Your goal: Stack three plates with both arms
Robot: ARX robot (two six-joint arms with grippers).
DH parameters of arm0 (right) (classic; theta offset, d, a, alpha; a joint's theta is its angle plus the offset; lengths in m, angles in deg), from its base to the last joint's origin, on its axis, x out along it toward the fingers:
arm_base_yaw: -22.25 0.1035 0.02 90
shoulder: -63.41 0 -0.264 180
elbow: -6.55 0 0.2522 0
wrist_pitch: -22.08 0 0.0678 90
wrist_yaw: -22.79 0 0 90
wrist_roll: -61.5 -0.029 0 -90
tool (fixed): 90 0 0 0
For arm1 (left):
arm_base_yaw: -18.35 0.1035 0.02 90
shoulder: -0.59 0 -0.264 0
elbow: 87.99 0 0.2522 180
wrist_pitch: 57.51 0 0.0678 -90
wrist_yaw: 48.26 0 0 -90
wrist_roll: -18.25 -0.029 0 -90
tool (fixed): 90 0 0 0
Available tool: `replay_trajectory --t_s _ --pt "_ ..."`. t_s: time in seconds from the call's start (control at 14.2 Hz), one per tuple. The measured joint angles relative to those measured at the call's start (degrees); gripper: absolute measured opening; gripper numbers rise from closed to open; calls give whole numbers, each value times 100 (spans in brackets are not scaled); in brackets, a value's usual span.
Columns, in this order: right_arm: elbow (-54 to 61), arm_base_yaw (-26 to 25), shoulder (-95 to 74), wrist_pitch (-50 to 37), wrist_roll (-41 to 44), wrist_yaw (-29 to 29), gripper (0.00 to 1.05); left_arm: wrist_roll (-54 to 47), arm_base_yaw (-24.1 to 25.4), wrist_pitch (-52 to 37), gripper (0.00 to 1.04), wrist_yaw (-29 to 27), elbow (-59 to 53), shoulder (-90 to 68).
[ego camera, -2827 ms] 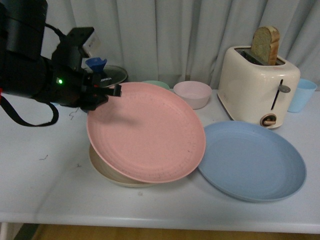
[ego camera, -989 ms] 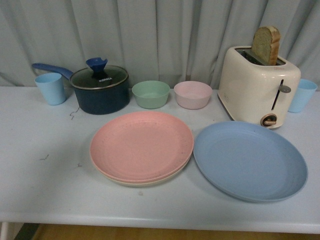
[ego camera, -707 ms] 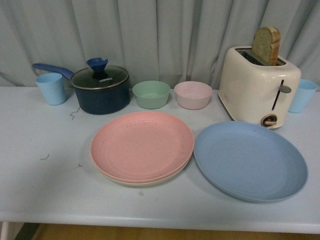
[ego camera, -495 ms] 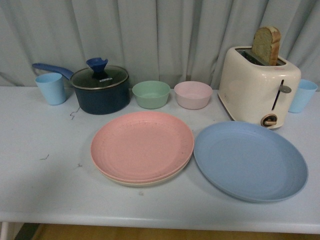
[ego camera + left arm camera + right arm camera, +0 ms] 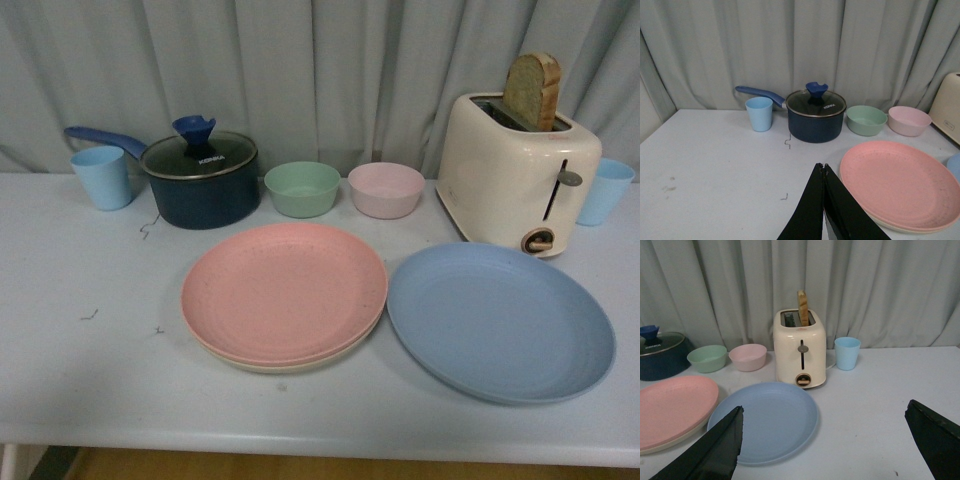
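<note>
The robot's right gripper should next grab the blue plate [image 5: 499,320] by its rim [image 5: 603,335]. The blue plate should then go on top of the stack of pink and beige plates.
The speckled pink plate [image 5: 284,290] lies on top of the beige plate [image 5: 262,362], whose rim shows under its near edge, at the table's middle. The light blue plate [image 5: 499,320] lies flat to their right, its rim close beside them. Neither arm shows in the front view. In the left wrist view my left gripper [image 5: 823,166] is shut and empty, above the table beside the pink plate [image 5: 900,182]. In the right wrist view my right gripper [image 5: 825,412] is open wide and empty, near the blue plate [image 5: 767,420].
Along the back stand a light blue cup [image 5: 102,177], a dark blue lidded pot [image 5: 199,178], a green bowl [image 5: 301,188], a pink bowl [image 5: 385,189], a cream toaster [image 5: 515,180] with bread, and another blue cup [image 5: 603,190]. Curtains hang behind the white table [image 5: 90,370].
The left arm set the pink plate down flat on the beige plate and withdrew out of the front view. Nothing on the table has moved in the last second.
</note>
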Motion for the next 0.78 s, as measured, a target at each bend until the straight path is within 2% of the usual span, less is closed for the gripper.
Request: replay_trajectory --t_s 0.14,0.21,0.78 --pt "0 0 0 0 -2 0 98 0 0 297 2 0 -101 382" --pt "0 0 0 0 0 0 98 0 0 37 2 -2 -245 476" --pt "0 0 0 0 -2 0 98 -2 0 1355 2 0 -286 1749"
